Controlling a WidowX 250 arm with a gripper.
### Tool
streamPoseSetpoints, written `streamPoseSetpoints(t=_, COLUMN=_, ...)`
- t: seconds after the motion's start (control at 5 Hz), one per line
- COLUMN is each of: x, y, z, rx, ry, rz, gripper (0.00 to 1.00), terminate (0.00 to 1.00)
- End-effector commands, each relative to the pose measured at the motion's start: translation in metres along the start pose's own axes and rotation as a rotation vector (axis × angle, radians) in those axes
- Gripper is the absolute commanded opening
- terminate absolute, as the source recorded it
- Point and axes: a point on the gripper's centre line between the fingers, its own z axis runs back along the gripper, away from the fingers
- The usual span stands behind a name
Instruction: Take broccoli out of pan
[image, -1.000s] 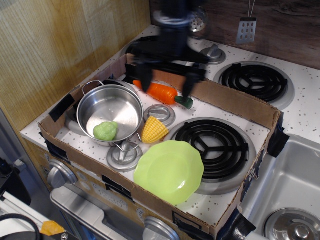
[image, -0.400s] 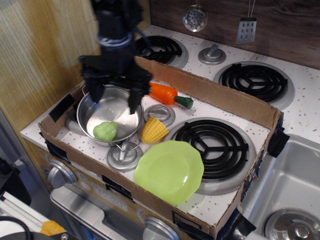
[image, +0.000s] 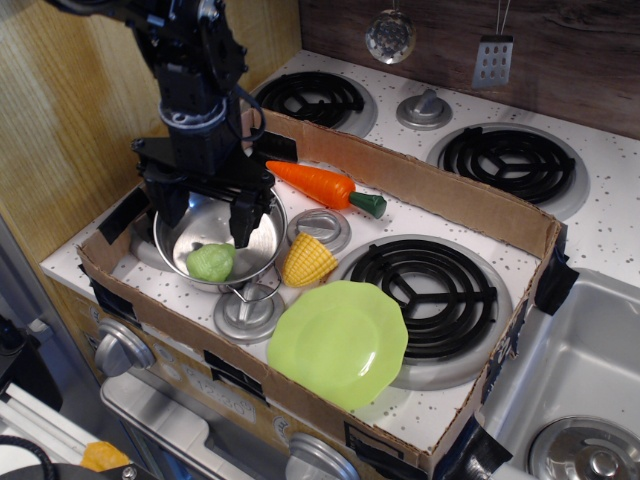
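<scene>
Next, my gripper takes hold of the broccoli by its stem, to lift the broccoli (image: 211, 262) out of the pan (image: 262, 250).
The broccoli (image: 211, 262), a small pale-green lumpy toy, lies inside the pan (image: 262, 250), a shiny steel pot with wire loop handles, at the front left of the cardboard tray. My gripper (image: 204, 220) hangs open just above the pan, its two black fingers (image: 242, 222) spread over the pan's back half. The broccoli sits just in front of and below the fingers, untouched.
A yellow corn cob (image: 309, 259) lies right of the pan, an orange carrot (image: 325, 187) behind it, a lime-green plate (image: 338, 341) at the front. Cardboard walls (image: 470, 205) surround the tray. Black burners (image: 430, 293) lie to the right; a wooden wall stands at left.
My gripper has moved from over the carrot at the back, leftward and toward the front, and has come lower over the pan. The broccoli and the other things have not moved.
</scene>
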Motion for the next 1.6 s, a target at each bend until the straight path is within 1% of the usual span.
streamPoseSetpoints(t=0.0, x=-0.002, y=-0.004, z=-0.006, rx=0.012, ry=-0.032, rz=0.016, gripper=1.0, terminate=0.0)
streamPoseSetpoints(t=0.2, x=-0.008, y=-0.003, z=-0.015, rx=-0.006, ry=-0.061, rz=0.013, gripper=1.0, terminate=0.0)
streamPoseSetpoints(t=0.4, x=-0.012, y=-0.005, z=-0.024, rx=-0.014, ry=-0.072, rz=0.023, gripper=1.0, terminate=0.0)
streamPoseSetpoints(t=0.6, x=-0.013, y=-0.008, z=-0.031, rx=-0.038, ry=-0.07, rz=0.029, gripper=1.0, terminate=0.0)
streamPoseSetpoints(t=0.8, x=-0.012, y=-0.007, z=-0.032, rx=-0.044, ry=-0.068, rz=0.017, gripper=0.0, terminate=0.0)
streamPoseSetpoints(t=1.2, x=-0.005, y=-0.003, z=-0.021, rx=-0.034, ry=-0.051, rz=-0.027, gripper=0.0, terminate=0.0)
streamPoseSetpoints(t=1.4, x=0.003, y=-0.001, z=-0.003, rx=0.003, ry=-0.039, rz=-0.045, gripper=0.0, terminate=0.0)
